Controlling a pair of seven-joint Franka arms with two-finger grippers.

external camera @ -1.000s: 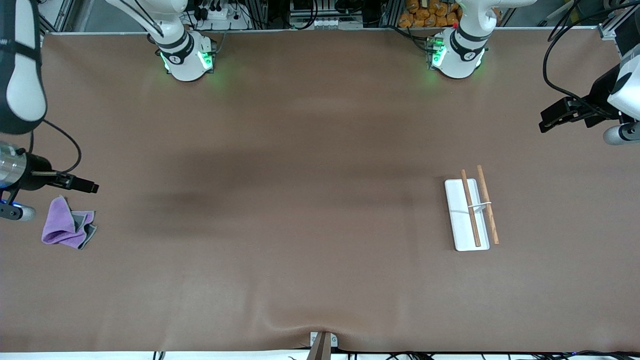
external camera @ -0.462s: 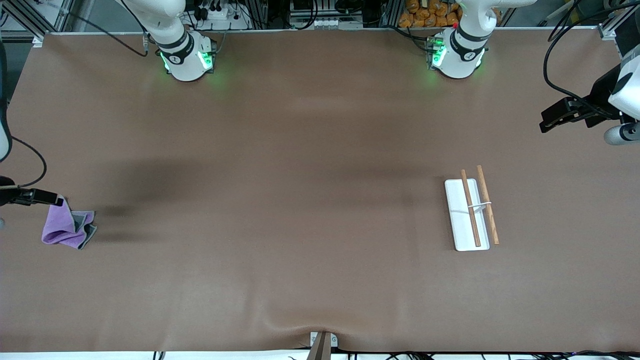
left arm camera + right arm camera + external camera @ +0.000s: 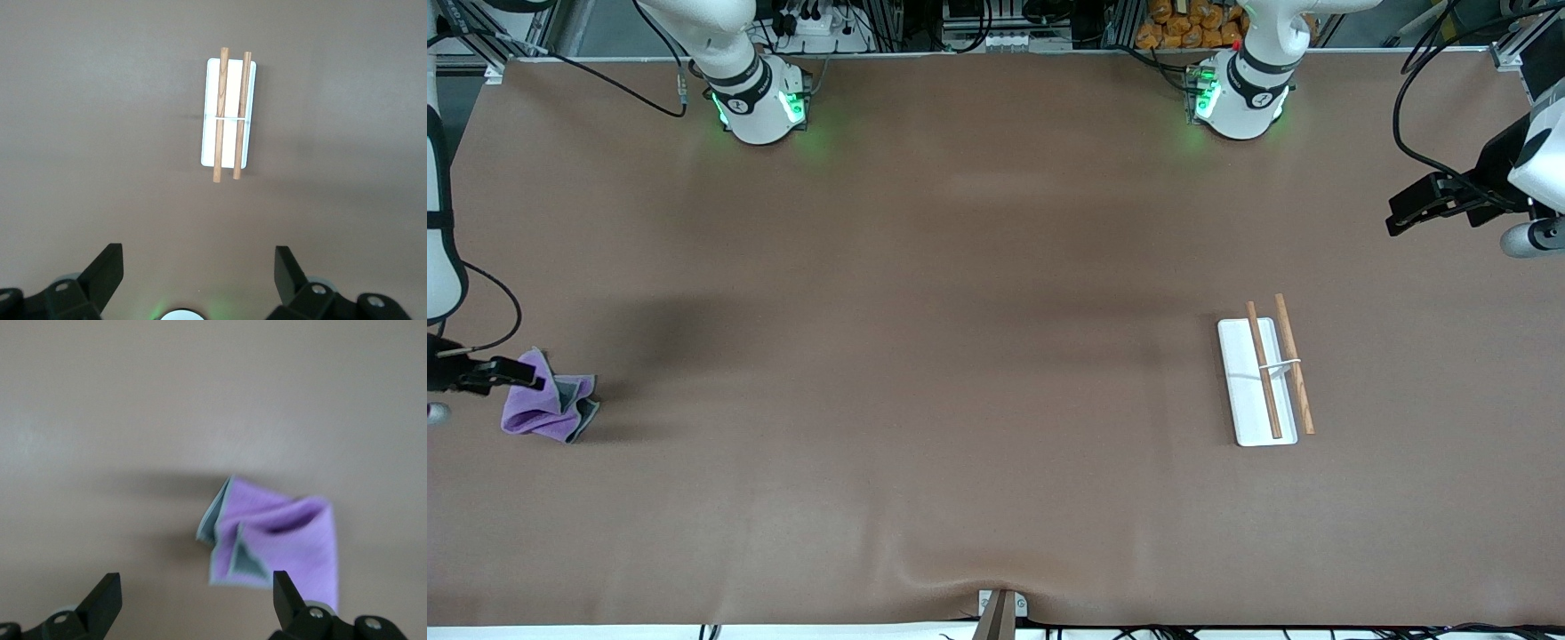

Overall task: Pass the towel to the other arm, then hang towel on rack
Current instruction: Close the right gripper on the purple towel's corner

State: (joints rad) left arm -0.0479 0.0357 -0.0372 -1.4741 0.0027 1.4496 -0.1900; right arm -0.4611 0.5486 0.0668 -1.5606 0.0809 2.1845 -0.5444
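My right gripper should go to the towel and grab it by its bunched purple fold (image 3: 535,405) (image 3: 293,531). The rest of the towel will then hang free for the other arm.
The purple towel (image 3: 545,409) with its grey reverse lies crumpled on the table at the right arm's end. My right gripper (image 3: 527,375) is open and empty, over the towel's edge. In the right wrist view the towel (image 3: 283,540) lies just past the open right gripper (image 3: 193,607). The rack (image 3: 1240,378) is a white base plate with two wooden rods (image 3: 1264,369) and stands toward the left arm's end. My left gripper (image 3: 1400,220) waits open and empty, high over that end of the table. In the left wrist view the rack (image 3: 211,143) lies ahead of the left gripper (image 3: 199,273).
The brown table cover (image 3: 960,356) is bare between the towel and the rack. The two arm bases (image 3: 760,102) stand along the table edge farthest from the front camera. The towel lies close to the table's end edge.
My right gripper has moved toward the right arm's end of the table and come down, but is still well above the towel's edge. The towel, the rack and the left arm have not moved.
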